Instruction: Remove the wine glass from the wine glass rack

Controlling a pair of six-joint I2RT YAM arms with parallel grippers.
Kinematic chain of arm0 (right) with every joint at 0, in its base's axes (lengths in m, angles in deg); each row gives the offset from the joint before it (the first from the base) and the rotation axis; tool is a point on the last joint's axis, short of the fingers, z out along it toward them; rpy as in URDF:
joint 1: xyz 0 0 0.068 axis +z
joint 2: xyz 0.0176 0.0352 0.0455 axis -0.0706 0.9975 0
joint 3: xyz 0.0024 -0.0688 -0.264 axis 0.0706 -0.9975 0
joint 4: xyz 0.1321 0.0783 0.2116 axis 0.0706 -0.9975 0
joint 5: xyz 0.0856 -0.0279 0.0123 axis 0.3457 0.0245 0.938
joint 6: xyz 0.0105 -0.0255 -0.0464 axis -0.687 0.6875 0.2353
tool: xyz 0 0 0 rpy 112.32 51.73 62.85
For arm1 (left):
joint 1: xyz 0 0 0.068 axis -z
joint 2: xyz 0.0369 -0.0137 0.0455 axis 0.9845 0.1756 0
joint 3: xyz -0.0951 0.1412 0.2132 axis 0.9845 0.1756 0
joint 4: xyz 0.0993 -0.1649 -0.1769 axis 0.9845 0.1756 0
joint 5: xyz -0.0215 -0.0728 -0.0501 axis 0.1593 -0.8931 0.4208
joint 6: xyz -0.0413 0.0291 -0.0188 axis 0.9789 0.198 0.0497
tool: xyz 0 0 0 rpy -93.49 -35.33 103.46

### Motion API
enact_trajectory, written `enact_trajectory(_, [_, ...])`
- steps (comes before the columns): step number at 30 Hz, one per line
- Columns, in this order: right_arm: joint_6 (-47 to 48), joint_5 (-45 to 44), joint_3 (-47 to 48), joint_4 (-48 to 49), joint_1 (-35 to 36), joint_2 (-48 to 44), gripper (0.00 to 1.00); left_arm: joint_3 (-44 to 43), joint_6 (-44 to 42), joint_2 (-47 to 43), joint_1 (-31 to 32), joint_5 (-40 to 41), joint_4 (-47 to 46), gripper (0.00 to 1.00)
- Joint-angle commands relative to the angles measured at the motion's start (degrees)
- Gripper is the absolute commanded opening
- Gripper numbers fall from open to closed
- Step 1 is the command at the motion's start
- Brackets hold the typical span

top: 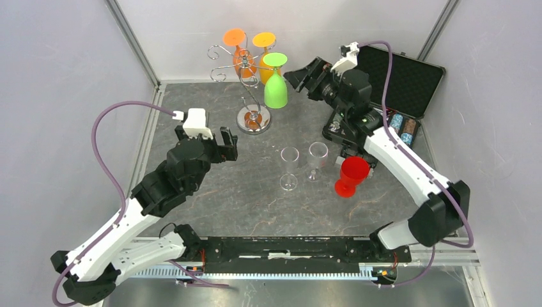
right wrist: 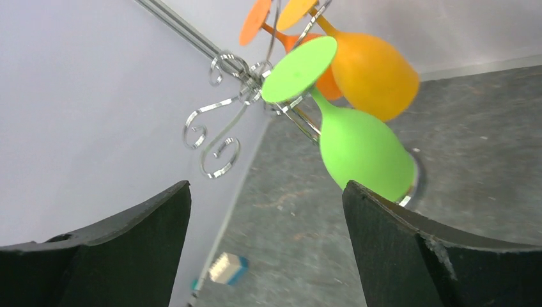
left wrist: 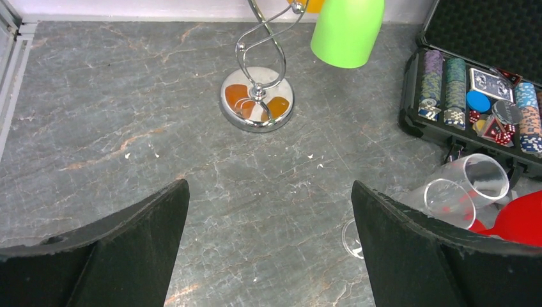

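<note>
My right gripper is to grab the green wine glass next by the edge of its flat foot [top: 284, 61] [right wrist: 327, 54]. That leaves the bowl of the glass free for my left gripper.
The silver wine glass rack [top: 246, 89] stands at the back of the table on a round base [left wrist: 257, 107]. A green wine glass [top: 275, 86] hangs upside down from one of its scroll arms [right wrist: 217, 137]. Two orange wine glasses [top: 263, 62] hang behind it. My right gripper [top: 298, 79] is open and hovers just right of the green wine glass [right wrist: 361, 150], apart from it, with nothing between its fingers. My left gripper [top: 231, 144] is open and empty, high over the table, in front and left of the rack's base.
Two clear glasses [top: 289, 167] and a red goblet [top: 350, 176] stand on the table in front of the rack. An open black case of poker chips [top: 399, 96] lies at the back right. White walls enclose the table.
</note>
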Motion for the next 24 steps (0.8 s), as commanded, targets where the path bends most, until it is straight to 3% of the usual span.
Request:
enact_trajectory(1, [-12.42,2.75,5.05,9.94,-1.26,5.17,0.91,1.51,3.52,-3.17,-0.29,2.79,-3.14,1.00])
enact_trajectory(13, [-18.86,-2.83,21.09,6.68,-3.19,22.55,0.78,4.69,3.53,-6.91,-0.29,4.97,-4.23,1.00])
enact_trajectory(24, [-21.76,-2.98,25.82,4.91,-4.55,28.36,0.54,5.44,4.04,-6.13,-0.29,4.93,-4.29,1.00])
